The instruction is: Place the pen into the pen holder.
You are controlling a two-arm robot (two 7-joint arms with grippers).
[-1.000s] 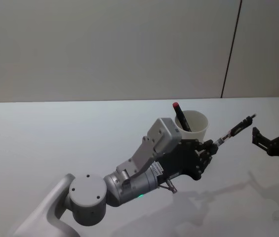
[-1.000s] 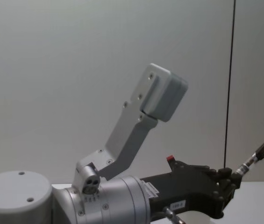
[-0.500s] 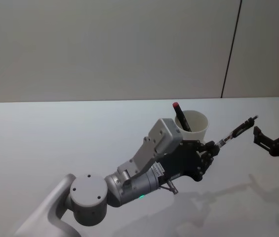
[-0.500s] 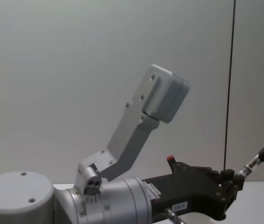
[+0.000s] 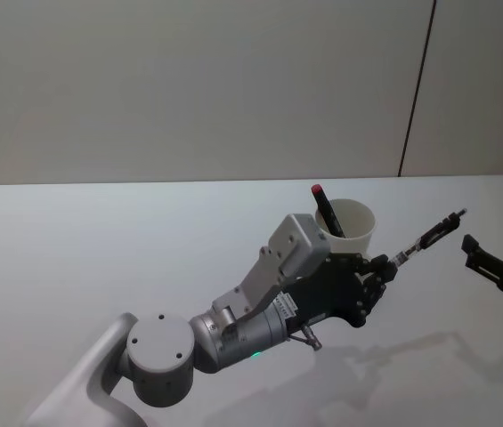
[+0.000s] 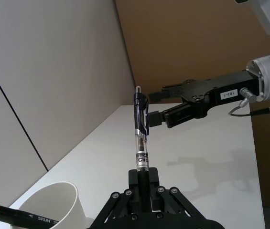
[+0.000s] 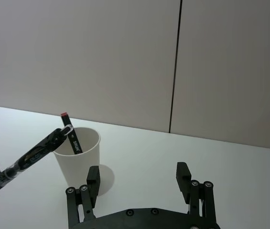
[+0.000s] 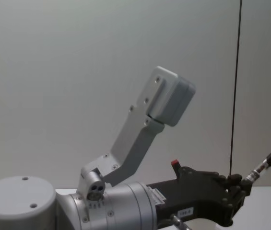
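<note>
My right gripper grabs the ballpoint by its exposed black clip end next, since the fingers of my left gripper already cover the ballpoint's other end.
The pen holder, a white paper cup, stands on the table. The pen, a black marker with a red tip, leans inside it; its red tip peeks over my left hand in the chest view. My left gripper hovers just right of the cup, shut on the end of a second, clear-and-black ballpoint pen. That ballpoint points away toward my right gripper. The right gripper is open, holds nothing, and stands a little beyond the ballpoint's tip.
The white table runs back to a plain wall with a dark vertical seam. My left arm's grey forearm and joint reach across the near middle of the table.
My right gripper has drawn back to the right, away from the ballpoint's tip. The left gripper and its ballpoint have barely shifted. The marker in the cup has stayed put.
</note>
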